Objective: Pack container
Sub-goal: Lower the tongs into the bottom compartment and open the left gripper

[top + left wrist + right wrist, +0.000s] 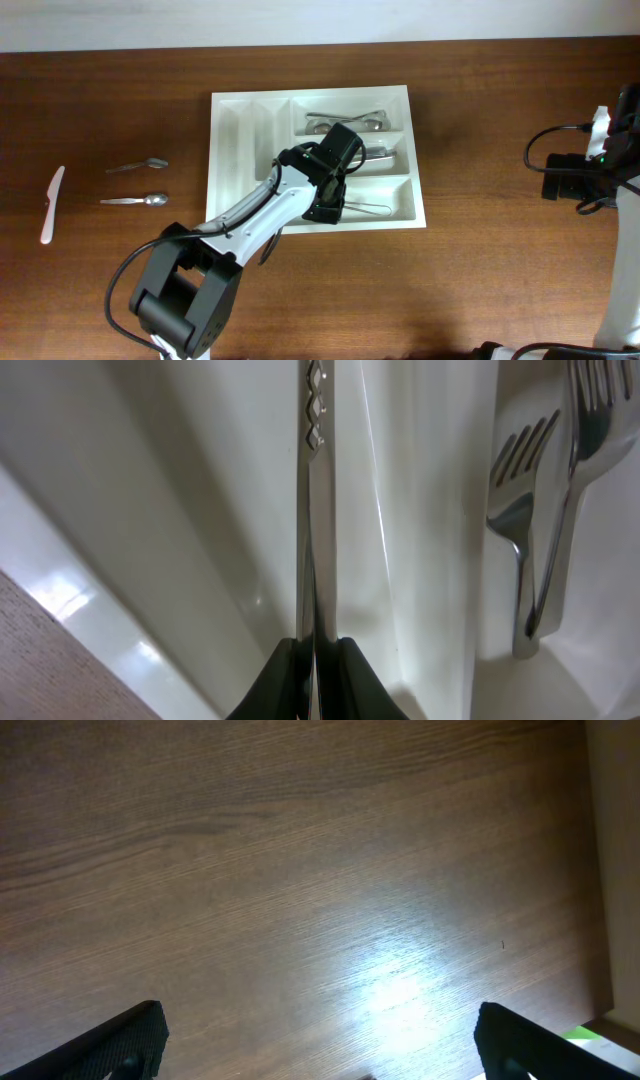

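The white tray bottom lies below the utensil [370, 208], the section's sides on both sides. The utensil would end in the tray's lowest long section, so my left gripper releases it next.
The container [230, 120] is a large white cutlery tray in the middle of the table. My left gripper [328, 205] reaches into its lowest long compartment and is shut on a thin metal utensil [370, 208]. In the left wrist view the gripper [316, 660] pinches that utensil [316, 510] edge-on over the white tray floor [200, 510]; I cannot tell what kind it is. Two forks [540, 540] lie in the compartment beside it. My right gripper [575, 185] is open and empty at the far right, seen in the right wrist view [320, 1045] over bare wood.
The top long compartment holds metal cutlery [345, 122]. Left of the tray lie two metal spoons [140, 165] [135, 200] and a white plastic knife [52, 205]. The left arm stretches from the front edge to the tray.
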